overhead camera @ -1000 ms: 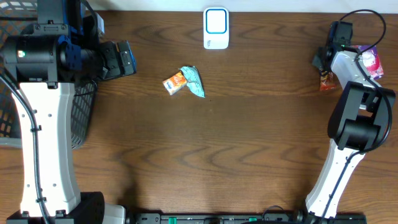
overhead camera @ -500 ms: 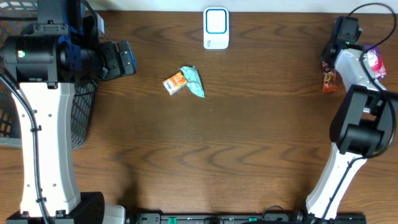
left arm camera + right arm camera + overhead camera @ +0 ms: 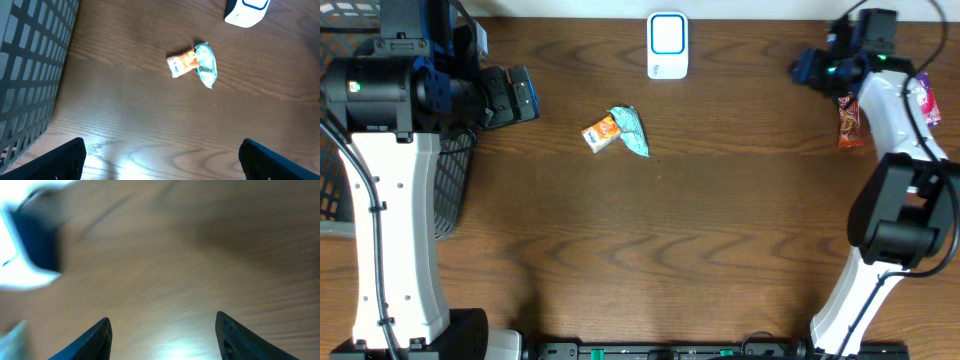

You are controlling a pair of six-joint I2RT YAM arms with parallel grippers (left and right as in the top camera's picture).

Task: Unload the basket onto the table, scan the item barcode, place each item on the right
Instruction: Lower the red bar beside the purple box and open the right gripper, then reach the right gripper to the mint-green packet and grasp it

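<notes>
The robot's right gripper next needs to grab the teal packet by its tapered loose end (image 3: 640, 147). The packet's barcode then stays uncovered for scanning.
The white barcode scanner (image 3: 668, 45) with a blue-rimmed face stands at the back centre, and shows top right in the left wrist view (image 3: 245, 11). An orange packet (image 3: 601, 133) (image 3: 181, 62) and a teal packet (image 3: 631, 130) (image 3: 206, 67) lie touching mid-table. My left gripper (image 3: 525, 95) (image 3: 162, 162) hovers open and empty to their left. At the back right, my right gripper (image 3: 805, 68) (image 3: 162, 332) is open with nothing between its fingers. It points left, beside an orange-brown snack packet (image 3: 849, 122) on the table. The right wrist view is blurred.
A pink packet (image 3: 921, 98) lies at the far right edge, behind the right arm. A black mesh basket (image 3: 450, 190) (image 3: 30, 65) stands at the left edge under the left arm.
My right gripper has opened and swung left, away from the orange-brown snack packet, which stays on the table. The left arm and the two middle packets have not moved.
</notes>
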